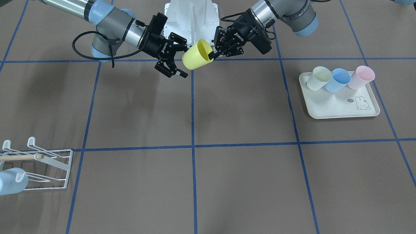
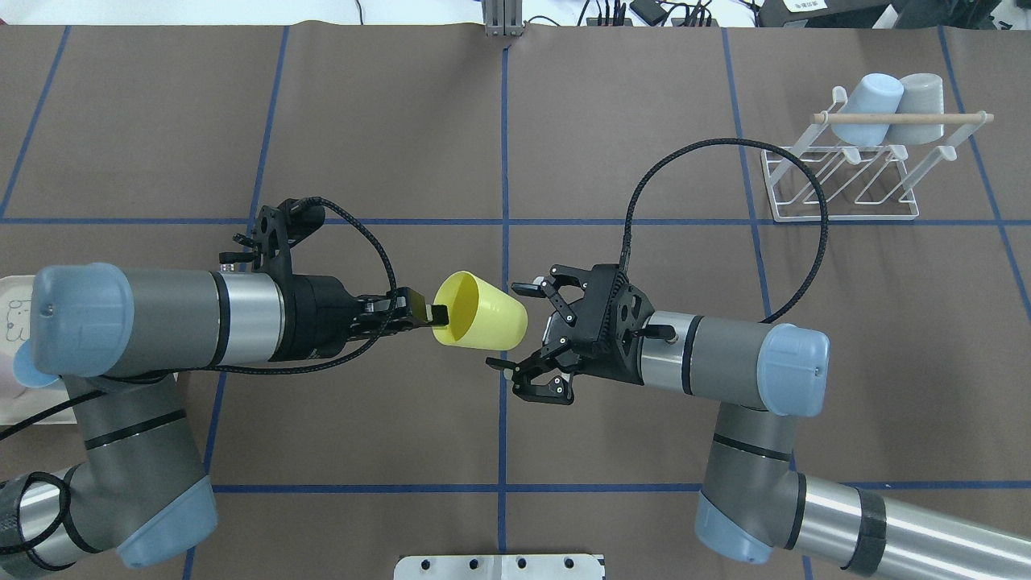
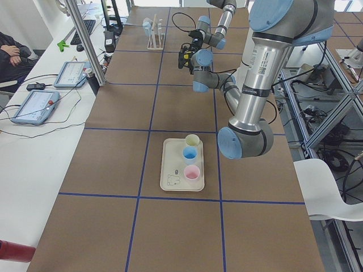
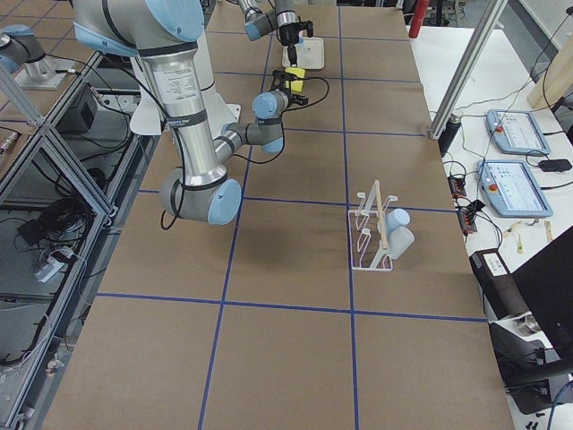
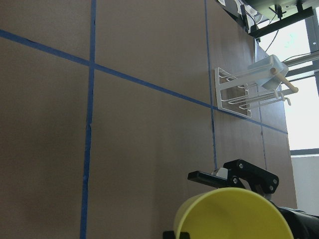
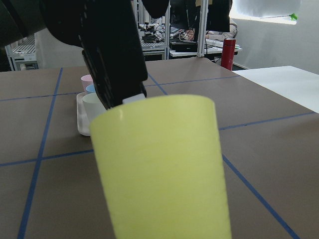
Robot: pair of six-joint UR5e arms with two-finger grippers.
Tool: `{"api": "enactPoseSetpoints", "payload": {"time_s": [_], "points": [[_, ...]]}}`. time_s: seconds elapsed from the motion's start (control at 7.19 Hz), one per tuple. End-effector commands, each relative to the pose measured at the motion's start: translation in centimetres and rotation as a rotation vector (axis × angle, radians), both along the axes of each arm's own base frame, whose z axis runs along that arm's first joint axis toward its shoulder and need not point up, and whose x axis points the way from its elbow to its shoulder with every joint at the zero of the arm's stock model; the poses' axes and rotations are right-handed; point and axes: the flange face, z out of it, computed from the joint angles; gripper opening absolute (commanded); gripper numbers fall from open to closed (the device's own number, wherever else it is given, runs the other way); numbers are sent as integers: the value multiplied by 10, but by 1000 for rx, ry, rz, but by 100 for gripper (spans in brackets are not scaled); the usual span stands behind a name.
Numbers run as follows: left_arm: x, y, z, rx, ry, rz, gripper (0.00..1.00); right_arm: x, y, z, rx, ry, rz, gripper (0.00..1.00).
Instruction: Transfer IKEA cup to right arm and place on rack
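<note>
I will grab the cup by its base end (image 1: 188, 61) next with my right gripper, because my left gripper already holds the cup by its rim and the base end points toward my right gripper.
The yellow IKEA cup (image 2: 483, 321) hangs on its side above the table's middle; it also shows in the front view (image 1: 196, 55). My left gripper (image 2: 439, 312) is shut on the cup's rim, one finger inside the mouth. My right gripper (image 2: 511, 326), on the arm with the thick black cable loop, is open. Its fingers straddle the cup's base without closing on it. The cup (image 6: 164, 164) takes up the lower middle of the right wrist view. The white wire rack (image 2: 838, 185) with the wooden dowel stands at the far right and holds a light blue cup (image 2: 866, 97) and a grey cup (image 2: 918, 97).
A cream rabbit-print tray (image 1: 341, 104) on my left side holds pale yellow, blue and pink cups. Blue tape lines cross the brown table. The rack also shows in the left wrist view (image 5: 234, 94).
</note>
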Motion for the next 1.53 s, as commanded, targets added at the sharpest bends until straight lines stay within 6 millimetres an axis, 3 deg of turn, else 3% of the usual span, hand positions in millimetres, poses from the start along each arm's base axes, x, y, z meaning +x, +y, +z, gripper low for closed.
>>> {"api": "enactPoseSetpoints", "payload": {"time_s": [0.0,1.39], "points": [[8,1,5,-6,-12,3,0,0,0,-2,1,-3,0,98],[11,1,0,-2,-3,6,0,1,0,-3,3,-7,2,75]]}}
